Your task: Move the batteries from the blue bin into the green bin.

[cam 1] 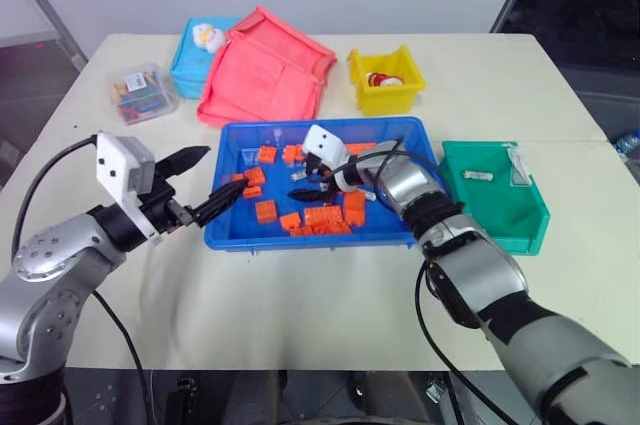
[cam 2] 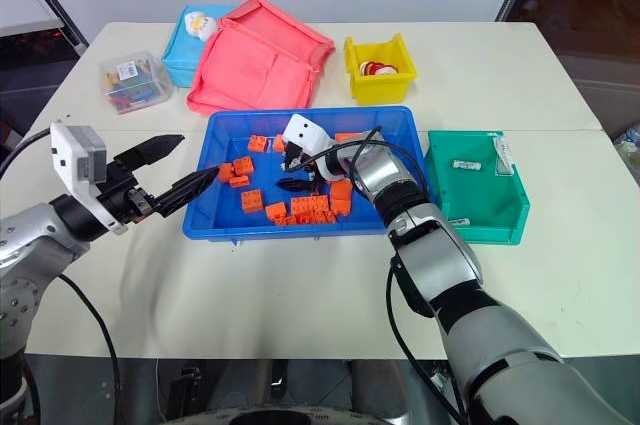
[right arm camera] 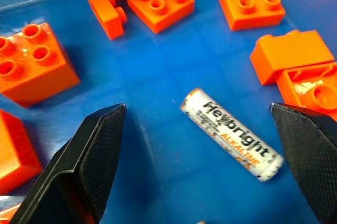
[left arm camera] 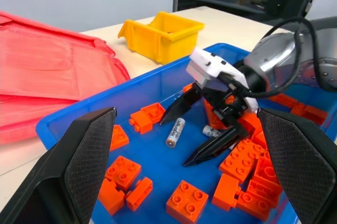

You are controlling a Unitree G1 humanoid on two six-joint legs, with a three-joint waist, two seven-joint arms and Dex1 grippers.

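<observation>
My right gripper should close on the white battery now, because its fingers are beside the battery, low at the bottom of the blue bin.
The blue bin (cam 1: 330,126) lies mid-table with orange bricks (cam 1: 322,217) and batteries in it. One battery (right arm camera: 231,135) rests on the bin floor between the open fingers of my right gripper (cam 1: 298,185), which hangs low over it without touching. A second battery (left arm camera: 211,130) lies just to the right, partly hidden by that gripper. The green bin (cam 1: 520,230) stands to the right of the blue one and holds two batteries (cam 1: 478,174). My left gripper (cam 1: 225,170) is open and empty, level above the blue bin's left rim.
Behind the blue bin are a pink-red tray (cam 1: 265,70), a yellow bin (cam 1: 385,83), a light-blue box (cam 1: 195,55) and a small clear box (cam 1: 143,93). Bricks crowd the blue bin's front middle; its floor around the battery is bare.
</observation>
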